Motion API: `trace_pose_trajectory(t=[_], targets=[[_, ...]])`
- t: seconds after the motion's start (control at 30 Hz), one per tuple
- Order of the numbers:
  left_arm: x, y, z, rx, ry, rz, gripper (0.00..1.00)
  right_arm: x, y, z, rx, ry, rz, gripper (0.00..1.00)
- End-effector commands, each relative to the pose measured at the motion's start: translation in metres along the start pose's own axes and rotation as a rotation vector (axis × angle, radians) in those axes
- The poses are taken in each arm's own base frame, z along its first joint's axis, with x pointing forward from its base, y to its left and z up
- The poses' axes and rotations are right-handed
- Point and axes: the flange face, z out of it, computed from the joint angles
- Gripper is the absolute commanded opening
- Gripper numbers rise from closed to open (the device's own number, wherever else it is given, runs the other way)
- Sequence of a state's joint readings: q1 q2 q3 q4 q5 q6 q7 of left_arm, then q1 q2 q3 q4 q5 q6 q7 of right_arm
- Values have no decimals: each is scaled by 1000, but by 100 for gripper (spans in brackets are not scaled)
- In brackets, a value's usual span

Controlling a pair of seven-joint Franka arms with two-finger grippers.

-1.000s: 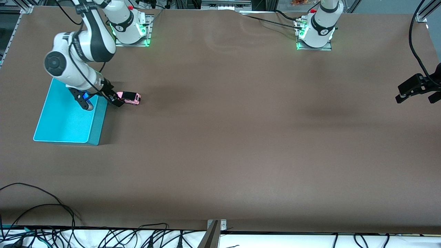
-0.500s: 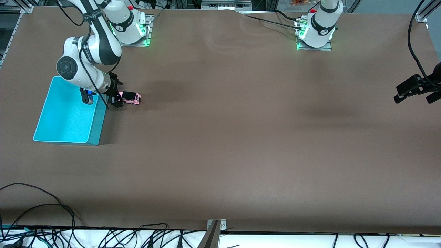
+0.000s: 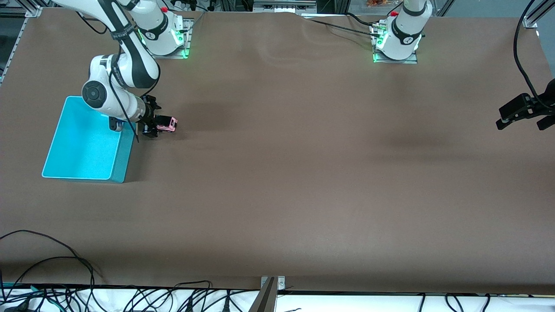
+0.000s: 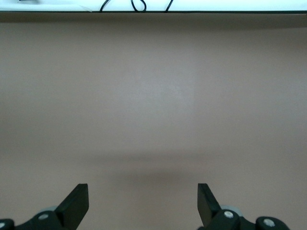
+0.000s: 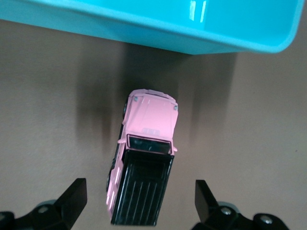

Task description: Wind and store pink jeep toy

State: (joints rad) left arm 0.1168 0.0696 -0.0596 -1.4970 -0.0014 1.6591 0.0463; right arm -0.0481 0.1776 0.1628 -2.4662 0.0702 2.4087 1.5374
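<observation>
My fingers are beside the jeep's black ribbed roof (image 5: pixel 142 189), behind its pink hood (image 5: pixel 152 112). My right gripper needs to close on the jeep, as it would hold the jeep now.
The pink jeep toy (image 3: pixel 167 124) stands on the brown table beside the turquoise bin (image 3: pixel 69 149), next to the bin's corner farthest from the front camera. In the right wrist view the jeep (image 5: pixel 148 127) shows a pink hood and a black ribbed roof. My right gripper (image 3: pixel 152 119) is low over it and open. Its fingers (image 5: pixel 73 197) stand on either side of the jeep's black rear end (image 5: pixel 139 199) without touching it. My left gripper (image 3: pixel 520 123) waits open over the bare table at the left arm's end, with nothing between its fingers (image 4: pixel 76 205).
The bin's wall (image 5: pixel 144 28) lies just ahead of the jeep's hood. Cables (image 3: pixel 65 277) trail along the table edge nearest the front camera. A metal bracket (image 3: pixel 271 286) sits at the middle of that edge.
The right arm shifted a little at the jeep, and its gripper turned and came down round the jeep's end. The jeep and the left arm stayed put.
</observation>
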Motion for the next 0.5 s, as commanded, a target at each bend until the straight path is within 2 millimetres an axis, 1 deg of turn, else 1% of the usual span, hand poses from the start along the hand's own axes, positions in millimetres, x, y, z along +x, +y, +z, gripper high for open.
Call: trace_pose_trajectory(t=[0.0,0.07,0.17,0.27,0.33,0.37,0.4,0.47], targets=[[-9,-3,-4,-15,-3,16,100,-5,-1,8,7,4,7,95],[-9,-5,-4,-15,-1,13,100,-5,-1,7,11,4,8,79],[-10,-6,-4,-15,-3,10,100,-5,-2,6,12,3,11,62],[-9,-6,-3,-15,-4,10,100,-5,-2,6,12,3,12,47],[-9,-6,-2,-15,-4,11,100,-5,-3,6,14,3,23,40],[-8,-5,-1,-16,-6,13,100,-6,-3,5,15,3,38,33],[-8,-5,-1,-16,-6,11,100,-6,-4,5,17,2,56,21],[-8,-5,-1,-16,-6,13,100,-6,-5,1,24,2,72,9]])
